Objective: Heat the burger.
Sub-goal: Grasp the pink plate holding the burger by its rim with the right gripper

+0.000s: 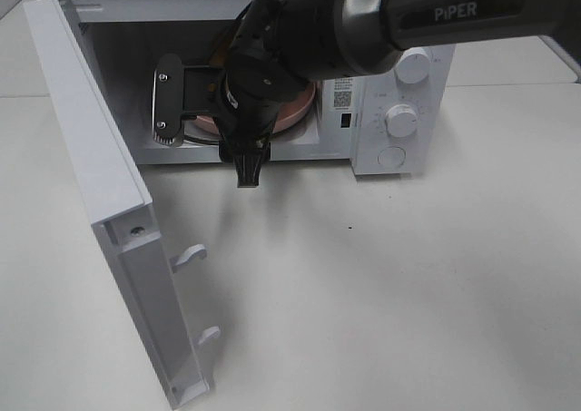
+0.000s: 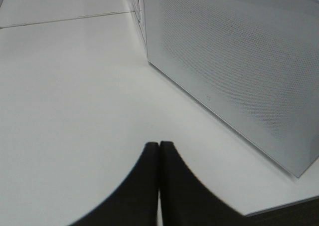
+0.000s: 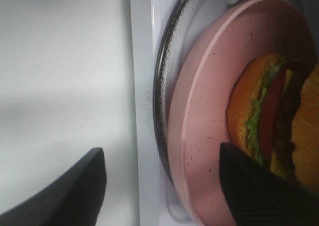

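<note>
The burger (image 3: 269,112) needs to be carried from the open microwave, so next my right gripper should grab the pink speckled plate by its rim (image 3: 177,141).
The burger (image 3: 264,116) lies on a pink speckled plate (image 3: 209,111) on the glass turntable (image 3: 167,66) inside the open microwave (image 1: 399,84). From the exterior high view the arm hides the burger and only a slice of the plate (image 1: 301,112) shows. My right gripper (image 3: 162,151) is open at the oven's mouth. One finger (image 3: 79,191) is over the table, the other (image 3: 259,186) over the plate beside the burger, and it holds nothing. The same gripper (image 1: 246,157) hangs at the oven's front sill. My left gripper (image 2: 159,151) is shut and empty, low over the table beside the microwave's perforated open door (image 2: 239,61).
The microwave door (image 1: 100,175) stands swung open toward the front left, with its latch hooks (image 1: 189,257) sticking out. Two white knobs (image 1: 400,119) sit on the control panel at the right. White tabletop (image 1: 390,284) spreads in front.
</note>
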